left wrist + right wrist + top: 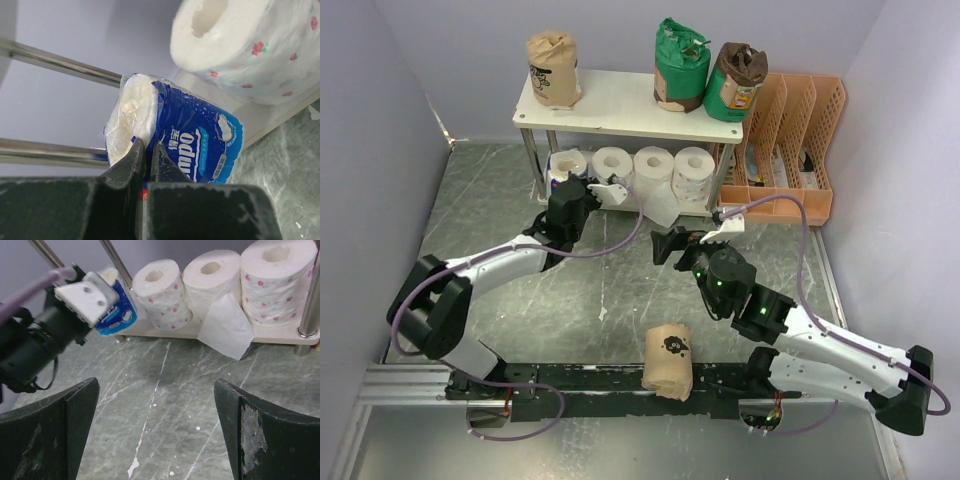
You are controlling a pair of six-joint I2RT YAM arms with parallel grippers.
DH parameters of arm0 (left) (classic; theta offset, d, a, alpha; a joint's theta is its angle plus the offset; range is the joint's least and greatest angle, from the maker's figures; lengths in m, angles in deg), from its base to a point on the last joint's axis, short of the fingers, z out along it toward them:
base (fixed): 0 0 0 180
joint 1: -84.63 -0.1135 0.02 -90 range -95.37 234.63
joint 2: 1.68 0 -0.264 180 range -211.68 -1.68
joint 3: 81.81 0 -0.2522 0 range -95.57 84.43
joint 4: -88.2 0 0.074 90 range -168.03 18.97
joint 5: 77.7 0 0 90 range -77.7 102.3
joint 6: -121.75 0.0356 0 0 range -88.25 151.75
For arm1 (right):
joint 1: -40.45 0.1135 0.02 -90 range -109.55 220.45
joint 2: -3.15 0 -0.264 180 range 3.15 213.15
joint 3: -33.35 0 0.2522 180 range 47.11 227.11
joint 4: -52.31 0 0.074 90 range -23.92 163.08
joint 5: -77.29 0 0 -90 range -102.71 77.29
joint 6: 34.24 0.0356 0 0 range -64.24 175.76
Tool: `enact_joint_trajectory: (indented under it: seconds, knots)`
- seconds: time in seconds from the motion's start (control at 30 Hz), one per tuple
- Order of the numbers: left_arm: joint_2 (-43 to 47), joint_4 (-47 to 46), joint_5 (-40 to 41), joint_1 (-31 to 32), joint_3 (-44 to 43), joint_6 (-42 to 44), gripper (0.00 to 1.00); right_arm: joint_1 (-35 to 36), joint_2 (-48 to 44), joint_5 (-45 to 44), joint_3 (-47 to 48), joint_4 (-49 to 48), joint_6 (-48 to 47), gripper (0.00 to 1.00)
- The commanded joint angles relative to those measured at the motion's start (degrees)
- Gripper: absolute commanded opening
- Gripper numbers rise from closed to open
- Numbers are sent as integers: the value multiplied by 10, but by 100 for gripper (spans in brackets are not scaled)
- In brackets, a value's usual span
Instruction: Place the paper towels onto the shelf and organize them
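Note:
The Tempo roll (200, 135) should stay in my left gripper: its tilted lower end sticks out past the board's edge, so it would drop short if I opened now. I should move the gripper about 5 cm outward and lower it about 4 cm first, then let go of the roll.
The shelf (620, 100) stands at the back. Its top board holds a tan-wrapped roll (554, 68) and two green-wrapped rolls (680, 65) (735, 82). The lower tier holds the blue Tempo roll (200, 135) at the left end and three white rolls (653, 165) beside it, the outer two flowered. My left gripper (148, 146) is shut, pinching the Tempo roll's wrapper at the lower tier's left end (565, 185). My right gripper (155, 405) is open and empty above the floor, in front of the white rolls (160, 292). A second tan roll (667, 360) lies at the near edge.
An orange slotted file rack (790, 130) stands right of the shelf. A loose sheet (225, 327) hangs from the middle white roll over the lower board's edge. Metal shelf posts (60, 62) are close to the left gripper. Walls enclose the left, back and right sides.

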Motion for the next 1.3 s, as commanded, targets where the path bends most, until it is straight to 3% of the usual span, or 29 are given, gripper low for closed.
enact_joint_trajectory:
  seconds: [0.0,0.27,0.43,0.5,0.57,0.6,0.67,0.87,0.97,1.03,1.13,1.2,1.27]
  knots:
    - [-25,-114,5,-12,-6,10,7,-3,-19,-21,16,25,6,98]
    - [-126,-238,2,-30,-29,47,7,-3,-20,-26,18,32,5,98]
    - [-176,-212,33,-29,-83,47,11,-3,-17,-29,21,35,6,98]
    - [-172,-182,32,-29,-92,28,25,-3,-18,-35,19,34,4,99]
    - [-157,-166,28,-29,-93,4,51,-2,-20,-42,18,35,6,100]
    - [-148,-154,33,-28,-98,-8,57,-3,-20,-42,16,33,4,100]
    - [-127,-111,41,-28,-119,-37,98,-3,-19,-35,15,25,-3,100]
    - [-10,70,17,-27,-166,-132,100,-3,-18,-49,28,35,-6,100]
    - [58,239,-66,-29,-188,-198,95,-3,-52,-83,33,48,5,100]
    - [72,398,-185,-30,-222,-229,93,-3,-86,-130,35,60,24,100]
    - [92,549,-408,-27,-222,-227,93,-3,-125,-219,51,111,68,100]
    - [73,642,-537,-24,-236,-219,92,-3,-128,-294,81,197,130,100]
    - [38,720,-645,-20,-253,-206,90,-3,-116,-353,121,351,253,100]
